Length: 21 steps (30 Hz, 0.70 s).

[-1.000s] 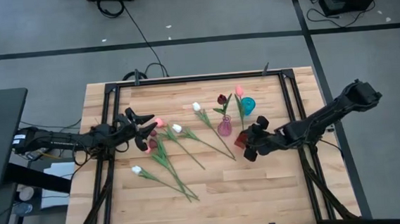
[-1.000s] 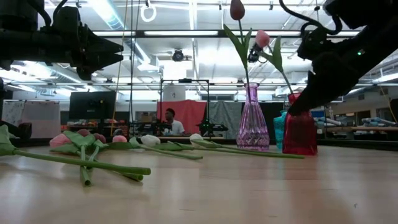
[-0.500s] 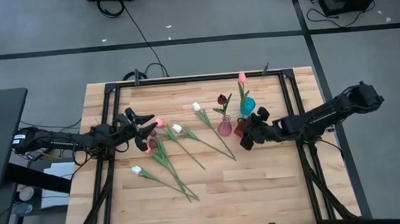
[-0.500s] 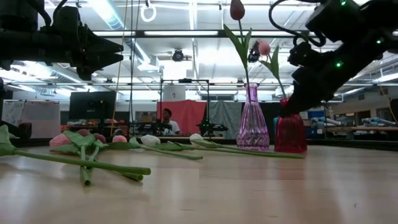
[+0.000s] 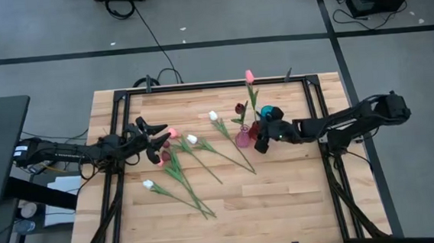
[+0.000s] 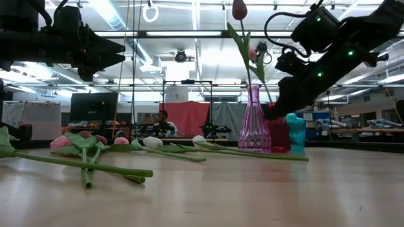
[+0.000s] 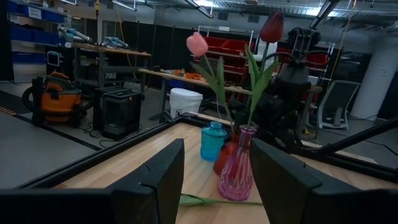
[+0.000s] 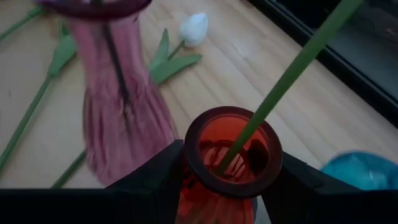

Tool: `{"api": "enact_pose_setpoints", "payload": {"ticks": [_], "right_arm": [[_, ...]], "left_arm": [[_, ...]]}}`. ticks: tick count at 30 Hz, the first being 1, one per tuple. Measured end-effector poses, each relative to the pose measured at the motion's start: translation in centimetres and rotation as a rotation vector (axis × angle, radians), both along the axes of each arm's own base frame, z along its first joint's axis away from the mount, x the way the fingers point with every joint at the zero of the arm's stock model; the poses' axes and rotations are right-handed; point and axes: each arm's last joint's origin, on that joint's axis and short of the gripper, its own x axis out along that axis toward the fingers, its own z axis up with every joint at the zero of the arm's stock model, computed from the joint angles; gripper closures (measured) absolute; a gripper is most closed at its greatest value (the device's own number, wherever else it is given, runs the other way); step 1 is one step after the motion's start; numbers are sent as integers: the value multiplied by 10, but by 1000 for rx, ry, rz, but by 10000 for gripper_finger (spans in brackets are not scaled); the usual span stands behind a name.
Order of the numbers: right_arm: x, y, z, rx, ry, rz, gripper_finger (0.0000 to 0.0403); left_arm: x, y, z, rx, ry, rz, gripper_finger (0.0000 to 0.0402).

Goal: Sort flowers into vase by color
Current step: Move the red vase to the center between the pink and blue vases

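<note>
In the high view the red vase is down at the wood beside the pink vase (image 5: 243,139), so it's too early for my right gripper to let go of the red vase. It should first move the vase about 6 cm across, toward the top edge of the table in that view, and about 1 cm up.
A red vase (image 8: 231,149) holds one pink tulip (image 5: 249,75) and stands close by the pink vase (image 5: 243,139), which holds a maroon tulip (image 5: 240,108). My right gripper (image 5: 262,136) is shut on the red vase. A teal vase (image 5: 268,113) stands just beyond them. Several tulips lie flat on the table to the left, among them white ones (image 5: 192,139) and a pink one (image 5: 172,132). My left gripper (image 5: 153,137) hangs open above the table's left side and holds nothing. My right gripper pinches the red vase between its two fingers (image 8: 155,177), just under the rim at the neck (image 8: 186,168). It comes from the table's right, slanting down. The vase is upright with the tulip's stem (image 8: 273,93) in it. I cannot tell whether its base touches the table.
The pink vase (image 8: 118,106) is almost against the red one, and the teal vase (image 6: 295,132) is close on its other side. A white tulip (image 5: 213,115) with a long stem lies left of the vases. Bare wood lies toward the near edge (image 5: 283,193).
My right gripper has carried the red vase and its pink tulip toward the table's far edge and a little to the left, from in front of the teal vase to beside the pink vase. The vase has stayed upright.
</note>
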Motion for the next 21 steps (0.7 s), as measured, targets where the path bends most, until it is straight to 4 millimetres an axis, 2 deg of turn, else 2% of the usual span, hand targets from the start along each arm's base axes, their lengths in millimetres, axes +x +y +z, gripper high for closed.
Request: {"api": "enact_pose_setpoints", "payload": {"ticks": [9,21], "right_arm": [[17,-21,-11,-42,-69,-15,210],[16,-49,-7,-66,-152,-46,209]], "left_arm": [[0,0,0,0,0,0,214],[0,0,0,0,1,1,214]]}}
